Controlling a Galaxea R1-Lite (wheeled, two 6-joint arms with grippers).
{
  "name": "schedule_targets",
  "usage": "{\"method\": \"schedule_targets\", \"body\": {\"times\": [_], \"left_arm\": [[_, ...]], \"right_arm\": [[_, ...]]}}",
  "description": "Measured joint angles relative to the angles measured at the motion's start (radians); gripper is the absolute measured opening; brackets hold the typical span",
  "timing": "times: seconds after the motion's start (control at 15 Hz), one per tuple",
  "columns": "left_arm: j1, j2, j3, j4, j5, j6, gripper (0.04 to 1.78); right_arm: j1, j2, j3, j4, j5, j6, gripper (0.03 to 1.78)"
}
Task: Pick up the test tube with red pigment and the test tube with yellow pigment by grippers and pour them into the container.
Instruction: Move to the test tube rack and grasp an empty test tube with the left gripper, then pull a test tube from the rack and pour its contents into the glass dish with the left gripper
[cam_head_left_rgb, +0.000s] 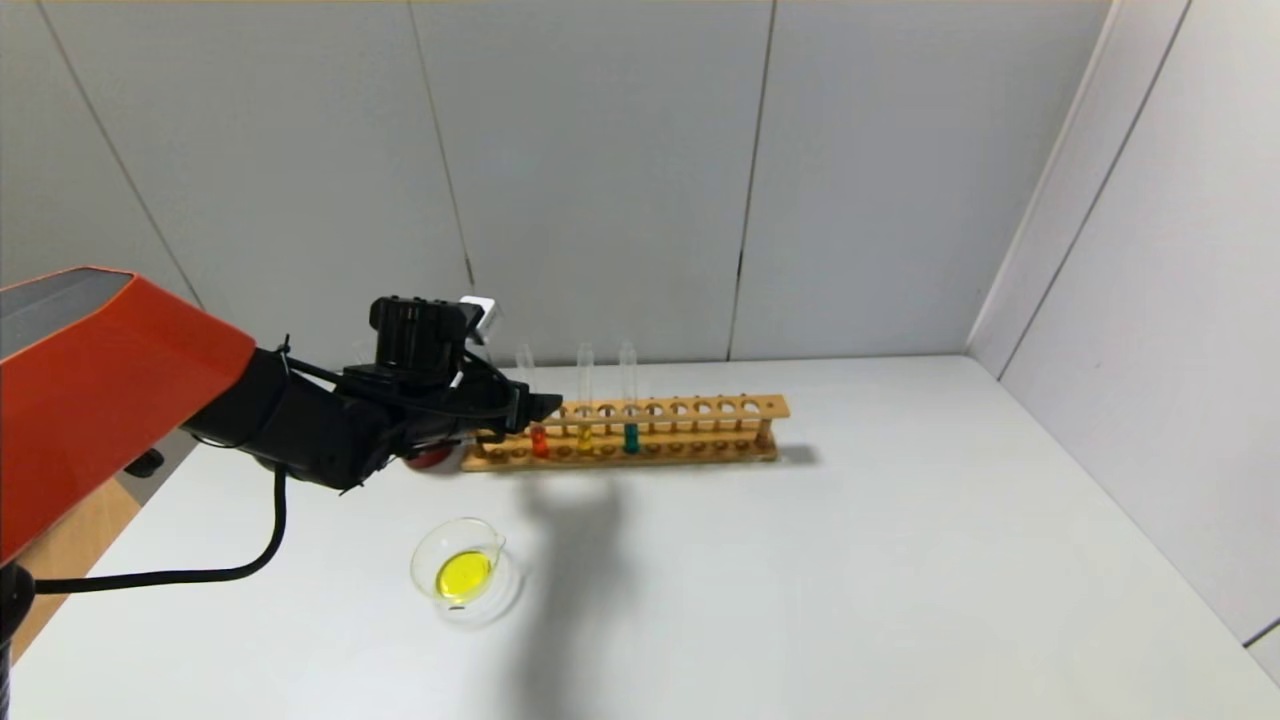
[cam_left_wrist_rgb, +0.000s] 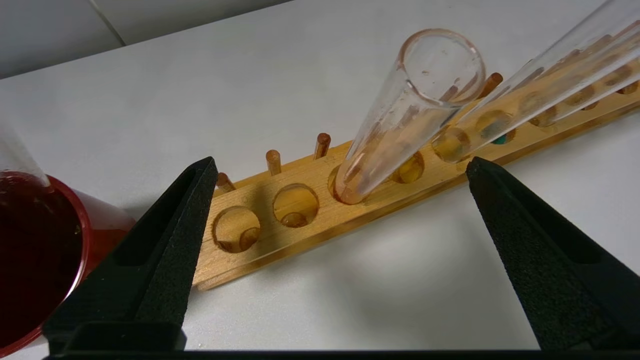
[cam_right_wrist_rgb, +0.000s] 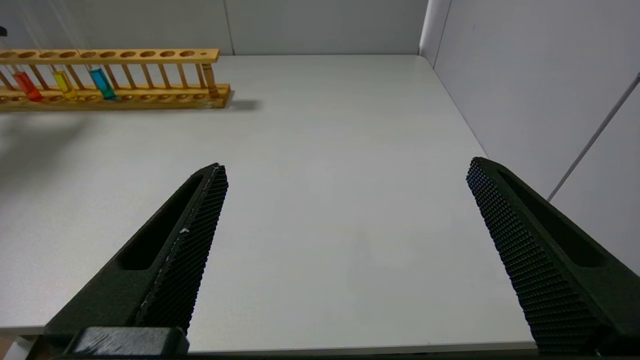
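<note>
The wooden rack goes around the lower part of the red tube, so my left gripper will next grab the tube by its clear upper glass (cam_head_left_rgb: 527, 371) (cam_left_wrist_rgb: 411, 99).
The test tube with red pigment (cam_head_left_rgb: 539, 438) stands in the wooden rack (cam_head_left_rgb: 700, 432), third hole from its left end. The test tube with yellow pigment (cam_head_left_rgb: 585, 436) is next to it on the right. My left gripper (cam_head_left_rgb: 540, 408) hovers at the rack's left part, open. In the left wrist view the red-stained tube (cam_left_wrist_rgb: 405, 120) rises just beyond the wide-apart fingertips (cam_left_wrist_rgb: 200, 172), touching neither of them. The container (cam_head_left_rgb: 460, 570), a low glass dish, holds yellow liquid nearer to me. My right gripper (cam_right_wrist_rgb: 347, 166) is open and empty over bare table.
A teal-liquid tube (cam_head_left_rgb: 630, 436) stands right of the yellow one. A dark red cup (cam_left_wrist_rgb: 35, 250) sits at the rack's left end, partly behind my left arm. Walls close off the back and the right side.
</note>
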Motion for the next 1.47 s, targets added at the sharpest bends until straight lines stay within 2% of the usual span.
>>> {"method": "schedule_targets", "body": {"times": [0.2,0.33,0.53,0.73,0.87,1.0,1.47], "left_arm": [[0.000,0.017,-0.011,-0.002,-0.003,0.001,1.72],[-0.002,0.023,-0.019,-0.001,-0.004,0.003,1.59],[-0.014,0.028,-0.022,-0.003,-0.002,0.006,1.21],[-0.021,0.030,-0.026,-0.002,-0.001,0.008,0.64],[-0.026,0.032,-0.027,-0.004,-0.001,0.009,0.36],[-0.026,0.032,-0.027,-0.006,0.000,0.009,0.30],[-0.029,-0.025,-0.074,0.025,0.006,0.036,0.30]], "right_arm": [[0.000,0.000,0.000,0.000,0.000,0.000,1.75],[0.000,0.000,0.000,0.000,0.000,0.000,1.75],[0.000,0.000,0.000,0.000,0.000,0.000,1.75],[0.000,0.000,0.000,0.000,0.000,0.000,1.75],[0.000,0.000,0.000,0.000,0.000,0.000,1.75],[0.000,0.000,0.000,0.000,0.000,0.000,1.75],[0.000,0.000,0.000,0.000,0.000,0.000,1.75]]}}
